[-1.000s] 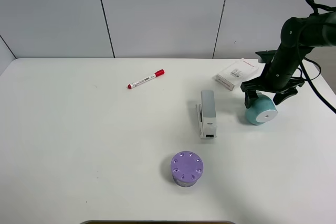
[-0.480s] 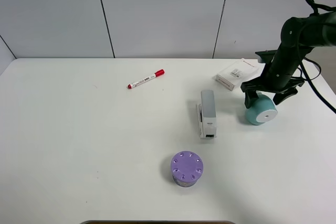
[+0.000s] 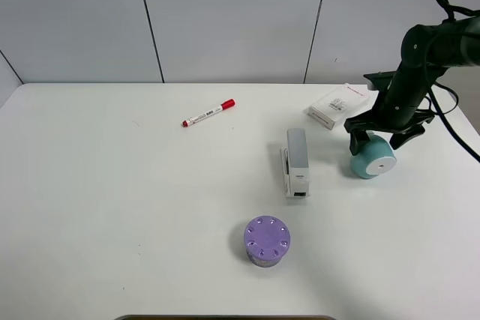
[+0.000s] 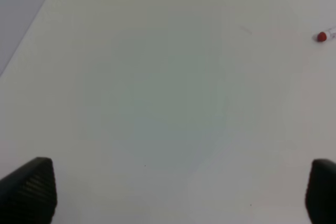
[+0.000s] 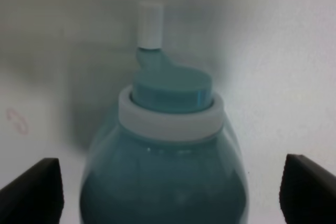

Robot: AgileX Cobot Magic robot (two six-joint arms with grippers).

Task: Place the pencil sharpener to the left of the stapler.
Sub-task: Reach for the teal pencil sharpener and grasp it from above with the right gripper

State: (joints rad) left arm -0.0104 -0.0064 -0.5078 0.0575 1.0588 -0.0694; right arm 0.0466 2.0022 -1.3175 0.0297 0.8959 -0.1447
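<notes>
The right gripper isn't ready to close on the sharpener yet and needs to go lower first: the pencil sharpener's teal body (image 3: pixel 363 164) (image 5: pixel 164 177) shows down to the table below the robot's fingers.
The teal pencil sharpener (image 3: pixel 373 159) lies on its side on the white table, to the right of the grey and white stapler (image 3: pixel 295 161). Its white round face points toward the table's front. My right gripper (image 3: pixel 381 139) is lowered over it and open, one finger on each side of the body. In the right wrist view the sharpener (image 5: pixel 165 156) fills the middle, with its white crank nub at the far end. The black fingertips (image 5: pixel 31 192) stand apart from its sides. My left gripper (image 4: pixel 176 192) is open over bare table, holding nothing.
A purple cylinder with holes on top (image 3: pixel 266 240) stands in front of the stapler. A white flat box with red print (image 3: pixel 339 105) lies behind the sharpener. A red-capped marker (image 3: pixel 208 113) rests at the back centre-left; its red rear end (image 4: pixel 322 36) shows in the left wrist view.
</notes>
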